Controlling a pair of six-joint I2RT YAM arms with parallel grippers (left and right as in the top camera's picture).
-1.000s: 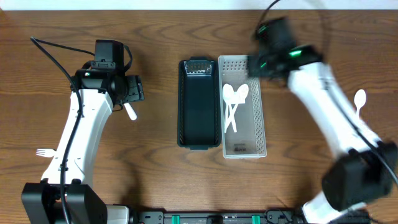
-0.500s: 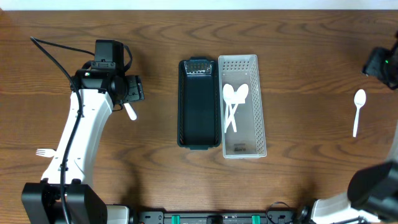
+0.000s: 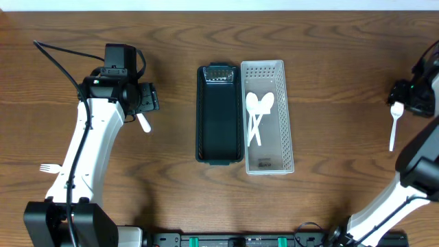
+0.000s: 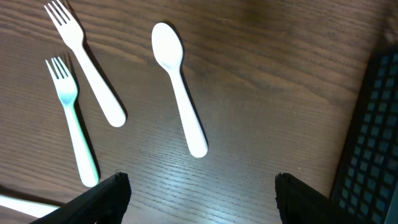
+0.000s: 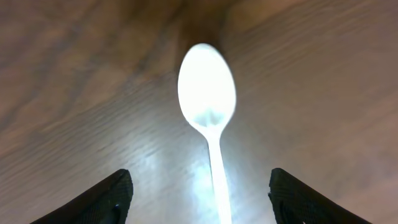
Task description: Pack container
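My right gripper will hold the white spoon by its handle near the bowl, so the bowl stays free to go into the container.
A clear perforated container holds two white spoons; a dark green tray lies against its left side. My right gripper is open at the far right edge, above a white spoon that lies between its fingertips in the right wrist view. My left gripper is open and empty; in the left wrist view its fingers hover over bare wood near a white spoon and two white forks.
A white fork lies at the left of the table beside the left arm. A white utensil handle shows under the left gripper. The dark tray's edge shows at the right of the left wrist view.
My right arm has swung from above the clear container out to the far right edge, and now sits over the lone spoon. The left arm has not moved.
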